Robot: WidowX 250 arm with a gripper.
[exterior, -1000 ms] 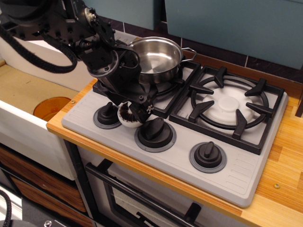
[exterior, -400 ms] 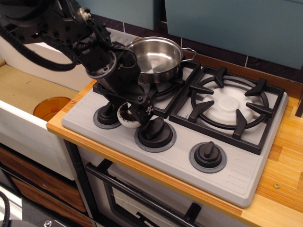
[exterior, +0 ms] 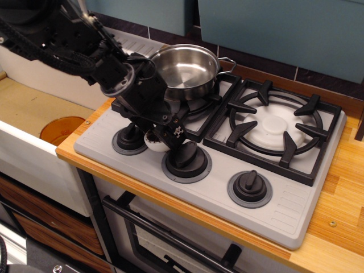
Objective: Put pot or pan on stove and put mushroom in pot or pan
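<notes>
The gripper grabs the mushroom by its white rim [exterior: 154, 144] next, to put it in the steel pot [exterior: 185, 68] on the stove.
The shiny steel pot [exterior: 185, 68] stands on the back-left burner of the grey stove [exterior: 296, 199]. It is empty inside. The mushroom [exterior: 152, 142] lies on the stove's front panel between the left knob [exterior: 129, 138] and the middle knob [exterior: 186, 156]. Its white cap and a little of its brown gills show under my arm. My gripper [exterior: 160, 135] is low over the mushroom, with its black fingers [exterior: 172, 133] down around it and still spread. The wrist hides part of the mushroom.
The right burner [exterior: 276, 125] has a bare black grate. A third knob [exterior: 249, 186] sits at the front right. A sink with an orange bowl in it lies to the left. A wooden counter [exterior: 341, 187] borders the stove.
My gripper has stayed about as low over the mushroom and hides most of its brown gills. The mushroom and the pot have not moved.
</notes>
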